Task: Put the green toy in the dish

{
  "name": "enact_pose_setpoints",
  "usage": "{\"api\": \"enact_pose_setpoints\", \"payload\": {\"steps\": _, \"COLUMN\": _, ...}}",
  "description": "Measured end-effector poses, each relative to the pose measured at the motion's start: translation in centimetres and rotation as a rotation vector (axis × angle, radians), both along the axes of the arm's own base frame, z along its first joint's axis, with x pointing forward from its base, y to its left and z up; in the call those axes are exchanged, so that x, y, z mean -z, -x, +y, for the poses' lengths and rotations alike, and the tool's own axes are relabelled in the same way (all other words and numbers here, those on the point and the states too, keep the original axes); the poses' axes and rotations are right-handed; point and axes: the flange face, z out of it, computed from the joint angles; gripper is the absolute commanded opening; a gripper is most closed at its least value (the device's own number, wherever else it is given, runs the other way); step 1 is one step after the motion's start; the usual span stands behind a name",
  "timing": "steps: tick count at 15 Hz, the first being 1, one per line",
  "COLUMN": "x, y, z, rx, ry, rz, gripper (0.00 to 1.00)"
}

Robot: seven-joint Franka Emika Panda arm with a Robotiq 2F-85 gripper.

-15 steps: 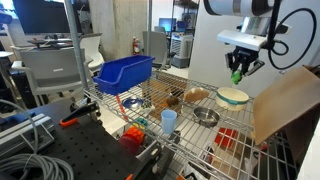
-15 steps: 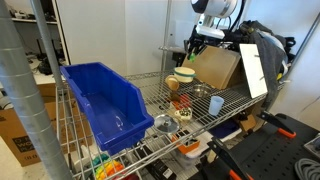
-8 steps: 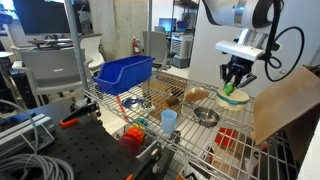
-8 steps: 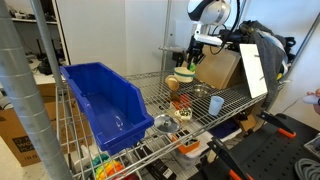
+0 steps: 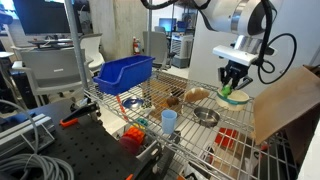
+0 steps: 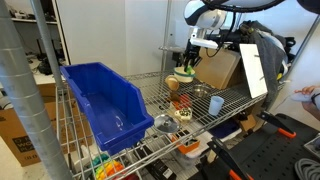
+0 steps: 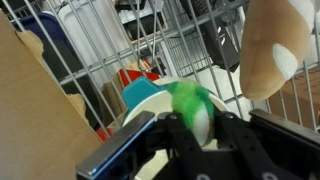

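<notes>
My gripper is ready to open now: the lower end of the green toy is inside the dish's rim (image 5: pixel 239 98) (image 7: pixel 149 104), so the toy would rest there.
My gripper (image 5: pixel 232 85) hangs just over the dish (image 5: pixel 235 99), a cream-white bowl with a pale green rim on the wire shelf, seen in both exterior views. The gripper is also in an exterior view (image 6: pixel 186 66), over the dish (image 6: pixel 183 79). It is shut on the green toy (image 7: pixel 188 100), a bright green lumpy soft toy held between the fingers. In the wrist view the gripper (image 7: pixel 195 128) holds the toy right above the dish's pale inside (image 7: pixel 150 108). A bit of green shows at the fingertips (image 5: pixel 227 92). I cannot tell if the toy touches the dish.
A blue bin (image 5: pixel 125 72) stands at the shelf's far end. A blue cup (image 5: pixel 169 121), a shiny metal bowl (image 5: pixel 206 116) and a brownish bread loaf sit near the dish. A cardboard sheet (image 5: pixel 285 105) leans close beside it. The shelf is wire grid (image 6: pixel 170 105).
My gripper has come down with the green toy, from well above the shelf to just over the dish. Nothing else on the shelf moved.
</notes>
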Motion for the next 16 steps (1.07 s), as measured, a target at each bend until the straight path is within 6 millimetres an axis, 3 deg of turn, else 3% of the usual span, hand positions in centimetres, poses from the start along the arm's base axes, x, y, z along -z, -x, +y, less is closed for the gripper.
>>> {"api": "enact_pose_setpoints", "payload": {"steps": 1, "x": 0.0, "y": -0.1, "z": 0.1, "rx": 0.005, "ry": 0.001, "rz": -0.004, "gripper": 0.06}}
{"api": "enact_pose_setpoints", "payload": {"steps": 5, "x": -0.4, "y": -0.2, "z": 0.0, "rx": 0.03, "ry": 0.003, "rz": -0.009, "gripper": 0.06}}
{"api": "enact_pose_setpoints", "payload": {"steps": 6, "x": -0.6, "y": -0.1, "z": 0.0, "rx": 0.034, "ry": 0.001, "rz": 0.001, "gripper": 0.42}}
{"api": "enact_pose_setpoints", "payload": {"steps": 7, "x": -0.7, "y": -0.1, "z": 0.0, "rx": 0.037, "ry": -0.001, "rz": 0.012, "gripper": 0.5}}
{"api": "enact_pose_setpoints", "payload": {"steps": 14, "x": -1.4, "y": -0.1, "z": 0.0, "rx": 0.061, "ry": -0.003, "rz": 0.016, "gripper": 0.99}}
{"api": "enact_pose_setpoints", "payload": {"steps": 16, "x": -1.8, "y": -0.4, "z": 0.0, "rx": 0.074, "ry": 0.002, "rz": -0.006, "gripper": 1.0}}
